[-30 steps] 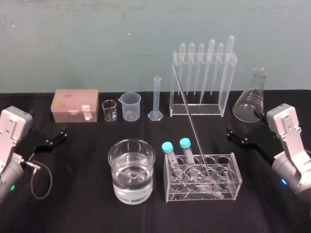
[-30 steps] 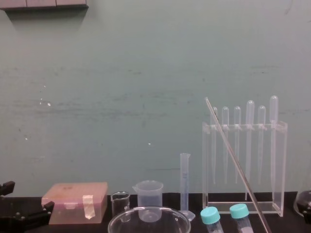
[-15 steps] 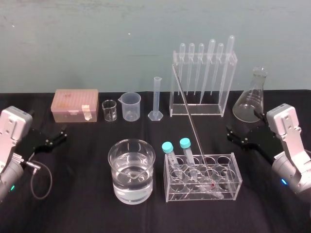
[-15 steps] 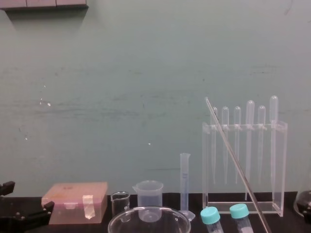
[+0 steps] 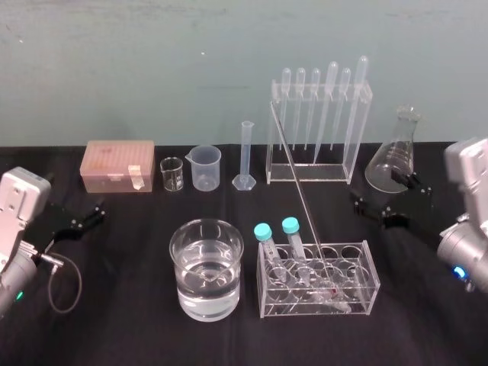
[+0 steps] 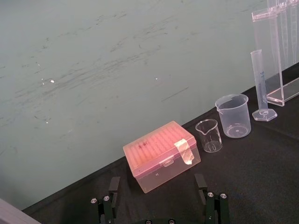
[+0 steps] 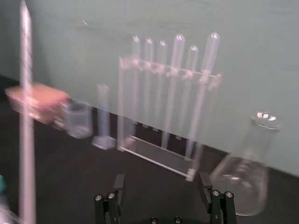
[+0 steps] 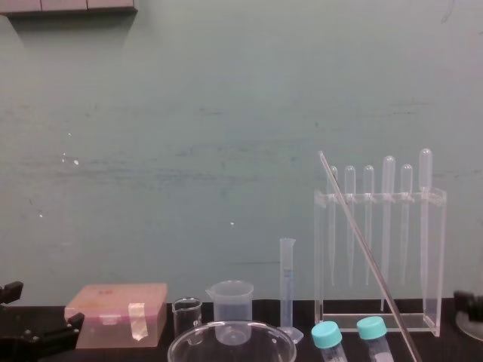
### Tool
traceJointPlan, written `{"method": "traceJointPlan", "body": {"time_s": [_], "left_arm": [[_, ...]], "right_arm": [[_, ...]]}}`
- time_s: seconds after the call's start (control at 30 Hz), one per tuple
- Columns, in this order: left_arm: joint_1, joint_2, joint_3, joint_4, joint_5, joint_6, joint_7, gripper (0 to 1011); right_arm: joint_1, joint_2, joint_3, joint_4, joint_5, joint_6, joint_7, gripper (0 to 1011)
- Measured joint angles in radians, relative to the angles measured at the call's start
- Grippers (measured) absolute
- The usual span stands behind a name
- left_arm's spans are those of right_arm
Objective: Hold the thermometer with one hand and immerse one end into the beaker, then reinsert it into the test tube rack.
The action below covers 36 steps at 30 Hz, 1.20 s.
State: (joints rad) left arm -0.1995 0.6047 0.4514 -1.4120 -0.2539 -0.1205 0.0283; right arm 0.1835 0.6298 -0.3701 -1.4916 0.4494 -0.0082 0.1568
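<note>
The thermometer has its red tip down in the rack, so my right gripper should pick it up next by its bare upper part (image 7: 26, 60).
The thermometer (image 5: 303, 198), a long thin glass rod, leans up and to the left, its red tip down in the low clear test tube rack (image 5: 367, 284) at front centre. It also crosses the chest view (image 8: 367, 256) and blurs past in the right wrist view (image 7: 25, 93). The wide glass beaker (image 5: 207, 268), part full of clear liquid, stands left of the rack. My right gripper (image 5: 389, 200) hovers open and empty right of the rack, near the flask, its fingers (image 7: 117, 186) spread wide. My left gripper (image 5: 84, 216) rests open at the far left, fingers (image 6: 112, 193) apart.
Along the back stand a pink tip box (image 5: 119, 165), a tiny glass beaker (image 5: 171, 174), a plastic spouted beaker (image 5: 206, 167), a graduated cylinder (image 5: 245, 156), a tall acrylic stand of pipettes (image 5: 316, 126) and a conical flask (image 5: 396, 152). Two teal-capped tubes (image 5: 276, 236) sit in the rack.
My right arm has lifted and swung outward and back, carrying its open gripper closer to the flask. The left arm and all the glassware are still.
</note>
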Motion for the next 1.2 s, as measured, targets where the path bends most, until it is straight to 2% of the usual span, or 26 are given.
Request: {"method": "traceJointPlan", "body": {"time_s": [0.13,0.23,0.37,0.43,0.6,0.9,1.2], "left_arm": [[0.000,0.000,0.000,0.000,0.000,0.000,0.000,1008],[0.000,0.000,0.000,0.000,0.000,0.000,0.000,1008],[0.000,0.000,0.000,0.000,0.000,0.000,0.000,1008],[0.000,0.000,0.000,0.000,0.000,0.000,0.000,1008],[0.000,0.000,0.000,0.000,0.000,0.000,0.000,1008],[0.000,0.000,0.000,0.000,0.000,0.000,0.000,1008],[0.000,0.000,0.000,0.000,0.000,0.000,0.000,1008]], "right_arm": [[-0.020,0.028,0.066,-0.083,0.159,0.116,0.124,1003],[-0.024,0.045,0.090,-0.128,0.220,0.173,0.188,1003],[-0.009,0.061,0.091,-0.168,0.262,0.221,0.254,1003],[0.005,0.064,0.083,-0.176,0.269,0.229,0.273,1003],[0.086,0.053,0.028,-0.164,0.256,0.251,0.303,1003],[0.249,-0.017,-0.065,-0.065,0.221,0.316,0.312,1003],[0.335,-0.043,-0.131,-0.025,0.210,0.351,0.348,1003]]}}
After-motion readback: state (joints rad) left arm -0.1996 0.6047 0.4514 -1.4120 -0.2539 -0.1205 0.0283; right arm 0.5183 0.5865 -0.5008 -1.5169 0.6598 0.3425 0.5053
